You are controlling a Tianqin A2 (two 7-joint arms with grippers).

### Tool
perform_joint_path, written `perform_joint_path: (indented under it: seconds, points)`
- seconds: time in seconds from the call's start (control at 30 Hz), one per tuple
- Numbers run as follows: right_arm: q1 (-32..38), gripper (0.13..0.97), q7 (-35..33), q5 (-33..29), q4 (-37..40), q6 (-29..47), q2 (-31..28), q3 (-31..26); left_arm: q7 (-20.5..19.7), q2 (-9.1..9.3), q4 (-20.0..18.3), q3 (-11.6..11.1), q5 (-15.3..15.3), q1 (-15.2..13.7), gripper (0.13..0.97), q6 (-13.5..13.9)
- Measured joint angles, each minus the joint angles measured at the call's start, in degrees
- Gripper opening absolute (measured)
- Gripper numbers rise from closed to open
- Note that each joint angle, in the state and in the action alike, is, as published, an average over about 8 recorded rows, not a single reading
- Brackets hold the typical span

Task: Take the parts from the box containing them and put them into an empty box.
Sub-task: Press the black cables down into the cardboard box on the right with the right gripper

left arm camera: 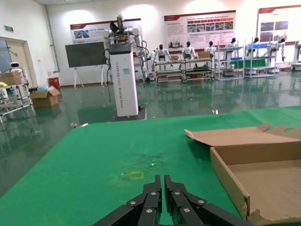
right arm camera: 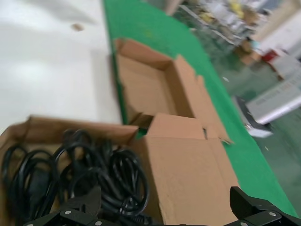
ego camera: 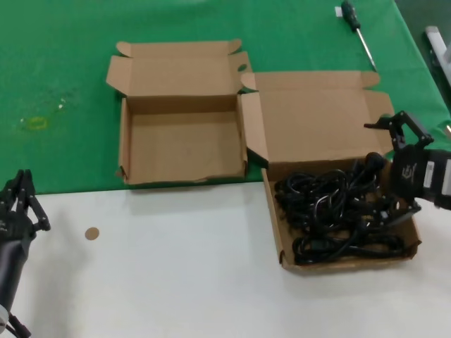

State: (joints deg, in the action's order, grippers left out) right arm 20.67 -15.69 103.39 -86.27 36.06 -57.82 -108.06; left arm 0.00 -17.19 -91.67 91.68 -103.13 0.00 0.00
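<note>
One finger of my right gripper reaches over the open lid, and the coiled cables lie lower. I should move my gripper about 4 cm across toward the coiled cables and lower it about 1 cm first, because closing now would miss them.
The parts, black coiled cables (ego camera: 338, 215), lie tangled in the box containing them (ego camera: 280, 239) at the right, its lid (ego camera: 317, 120) folded back. My right gripper (ego camera: 384, 165) hangs open over that box's right side, one finger above the lid and the other above the cables. In the right wrist view the cables (right arm camera: 75, 169) lie below the open right gripper (right arm camera: 164, 207). The empty box (ego camera: 183, 141) sits to the left on the green mat, and also shows as the empty box (right arm camera: 146, 84) and the empty box (left arm camera: 263, 174). My left gripper (ego camera: 21, 201) is parked at the near left, shut, the same left gripper (left arm camera: 163, 181) holding nothing.
A black-handled screwdriver (ego camera: 359, 32) lies on the green mat (ego camera: 63, 70) at the far right. A small brown disc (ego camera: 91, 234) rests on the white table (ego camera: 176, 282). A faint yellow mark (ego camera: 35, 123) shows on the mat at the left.
</note>
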Motion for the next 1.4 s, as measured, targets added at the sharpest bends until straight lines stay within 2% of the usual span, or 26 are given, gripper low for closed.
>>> perform_joint_path:
  seconds: [0.2,0.43,0.93,1.23,1.4]
  points:
    - [4.50,0.966,-6.40,-2.84,2.17,8.29,0.34,-0.75,0.00,0.00,0.00,0.00,0.00,0.00,0.169,0.00]
    - [8.28,0.966,-13.22,-5.26,4.61,14.67,2.45,-1.65,0.00,0.00,0.00,0.00,0.01,0.00,0.152,0.00]
    - [11.92,0.927,-19.64,-11.01,9.39,18.17,6.02,-3.05,-0.04,0.00,0.00,0.00,0.03,0.00,0.152,0.00]
    - [12.54,0.817,-21.10,-12.66,11.33,18.00,7.48,-3.09,-0.03,0.00,0.00,0.00,0.03,0.00,0.152,0.00]
    - [13.01,0.703,-21.20,-13.24,11.93,18.09,8.06,-3.13,-0.03,0.00,0.00,0.00,0.03,0.00,0.152,0.00]
